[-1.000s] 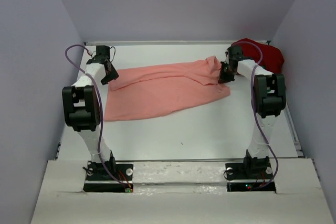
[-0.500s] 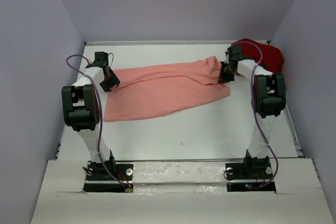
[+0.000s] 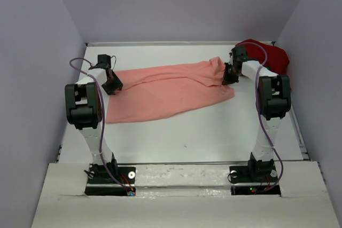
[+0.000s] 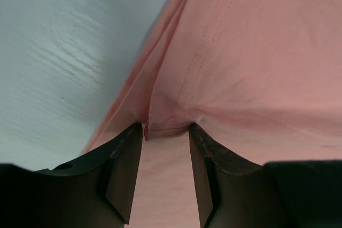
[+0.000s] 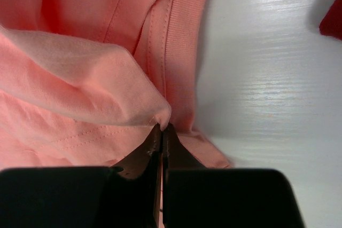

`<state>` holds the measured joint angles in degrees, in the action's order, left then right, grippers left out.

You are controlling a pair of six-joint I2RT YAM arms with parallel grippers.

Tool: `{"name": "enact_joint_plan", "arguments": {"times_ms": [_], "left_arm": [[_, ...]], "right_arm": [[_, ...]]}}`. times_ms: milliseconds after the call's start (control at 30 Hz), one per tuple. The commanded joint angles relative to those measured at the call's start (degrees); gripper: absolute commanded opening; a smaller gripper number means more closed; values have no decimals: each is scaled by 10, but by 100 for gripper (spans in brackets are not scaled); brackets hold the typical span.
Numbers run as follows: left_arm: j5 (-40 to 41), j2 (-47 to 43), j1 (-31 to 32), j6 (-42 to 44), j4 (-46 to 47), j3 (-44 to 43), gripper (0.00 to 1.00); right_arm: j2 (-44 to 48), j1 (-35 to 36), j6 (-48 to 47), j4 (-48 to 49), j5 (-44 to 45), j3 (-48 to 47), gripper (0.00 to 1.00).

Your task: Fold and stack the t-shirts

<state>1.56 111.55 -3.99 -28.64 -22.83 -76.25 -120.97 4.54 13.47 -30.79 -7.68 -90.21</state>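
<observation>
I should close my left fingers now to catch the pink cloth's small seam fold between them.
A salmon-pink t-shirt [image 3: 165,92] lies spread and rumpled across the middle of the white table [image 3: 214,132]. My left gripper [image 3: 112,84] is at the shirt's left edge. In the left wrist view it [image 4: 165,129] stands open, its black fingers [image 4: 125,169] astride a small seam fold of the pink cloth [image 4: 256,52]. My right gripper [image 3: 230,75] is at the shirt's right end, shut on a pinched-up fold of the pink shirt [image 5: 80,78]; in the right wrist view the jaws [image 5: 162,127] meet on it. A dark red t-shirt [image 3: 272,56] sits bunched in the far right corner.
Grey-violet walls [image 3: 37,78] close in the table on the left, back and right. A raised rim [image 3: 302,137] runs along the right side. Purple cables loop off both arms. Bare white surface [image 5: 278,68] lies to the right of the right gripper.
My left gripper has moved slightly nearer and rightward onto the shirt's left edge. The right gripper and its pinched fold have stayed put.
</observation>
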Motion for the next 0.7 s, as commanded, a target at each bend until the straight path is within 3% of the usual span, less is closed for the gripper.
{"name": "enact_joint_plan", "arguments": {"times_ms": [0,233,333,367,567,667], "left_arm": [[-9,21,-8,-2,1,-28,52],[4,11,-12,-5,-7,-41,40],[5,-2,-13,-4,-7,-37,25],[10,-6,-13,-3,-9,-36,16],[18,-41,-13,2,-15,-28,0],[22,-65,-12,3,-15,-21,0]], "right_arm": [[30,7,-6,6,-4,-9,0],[28,7,-4,6,-9,-9,0],[28,7,-3,6,-12,-9,0],[28,7,-3,6,-7,-8,0],[39,12,-4,4,7,-7,0],[43,12,-6,-2,21,-11,0]]}}
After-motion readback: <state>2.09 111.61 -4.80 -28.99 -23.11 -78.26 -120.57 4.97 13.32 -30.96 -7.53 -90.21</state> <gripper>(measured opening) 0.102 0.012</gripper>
